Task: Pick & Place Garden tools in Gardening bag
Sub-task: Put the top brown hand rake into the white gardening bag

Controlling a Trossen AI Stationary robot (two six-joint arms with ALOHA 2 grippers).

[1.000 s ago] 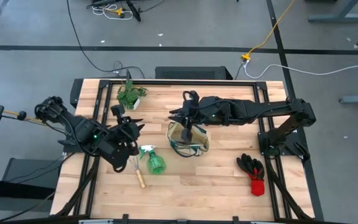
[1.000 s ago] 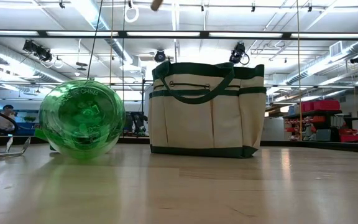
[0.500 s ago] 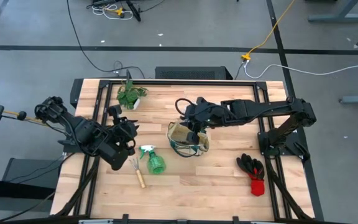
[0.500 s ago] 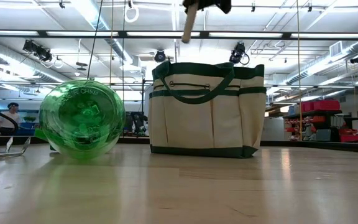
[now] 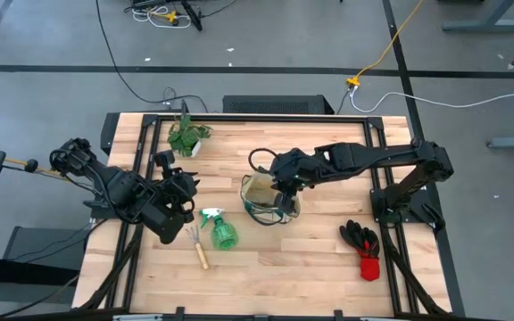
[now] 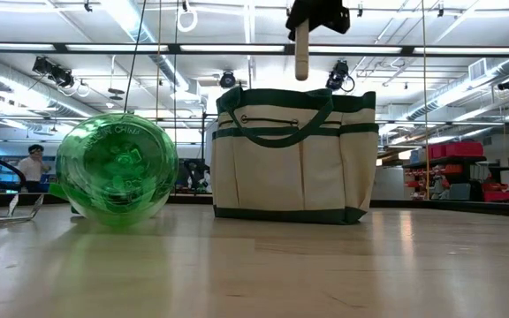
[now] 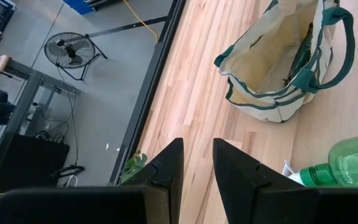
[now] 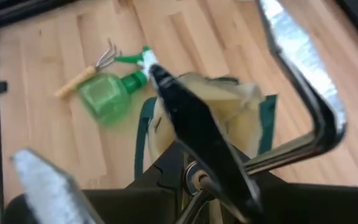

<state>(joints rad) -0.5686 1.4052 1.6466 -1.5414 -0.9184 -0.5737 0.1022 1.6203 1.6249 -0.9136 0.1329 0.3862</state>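
My right gripper holds the metal tool (image 8: pixel 194 115) high above the cream bag's rim (image 8: pixel 241 87), so it should lower the tool before letting it go.
The cream gardening bag (image 5: pixel 270 200) with green trim stands upright on the table; it also shows in the low view (image 6: pixel 294 155). My right gripper (image 6: pixel 318 14) hangs over its mouth, shut on a wooden-handled metal tool (image 6: pixel 301 53). My left gripper (image 7: pixel 196 163) is open and empty, raised over the table's left side (image 5: pixel 182 189). A green spray bottle (image 5: pixel 224 234) and the wooden-handled hand rake (image 5: pixel 196 245) lie on the table left of the bag. Black-and-red gloves (image 5: pixel 364 241) lie at the right. My right gripper holds the tool by its upper part, above the wooden handle (image 6: pixel 301 40), coming from above. Its metal parts (image 8: pixel 297 62) stick out beside the dark fingers (image 8: pixel 194 124). The handle hangs straight down, clear of the bag, over the open mouth (image 8: pixel 229 99). The gripper hides the exact place of contact.
A small potted plant (image 5: pixel 186 136) stands at the far left of the table. The bag's loop handles (image 7: pixel 337 43) flop over its sides. Bare wood lies in front of the bag toward the near edge (image 5: pixel 284 267).
My right gripper has gone from the bag's far left side to over the bag's mouth and come lower. The tool has tipped from slanting to upright, its wooden handle now pointing straight down above the bag.
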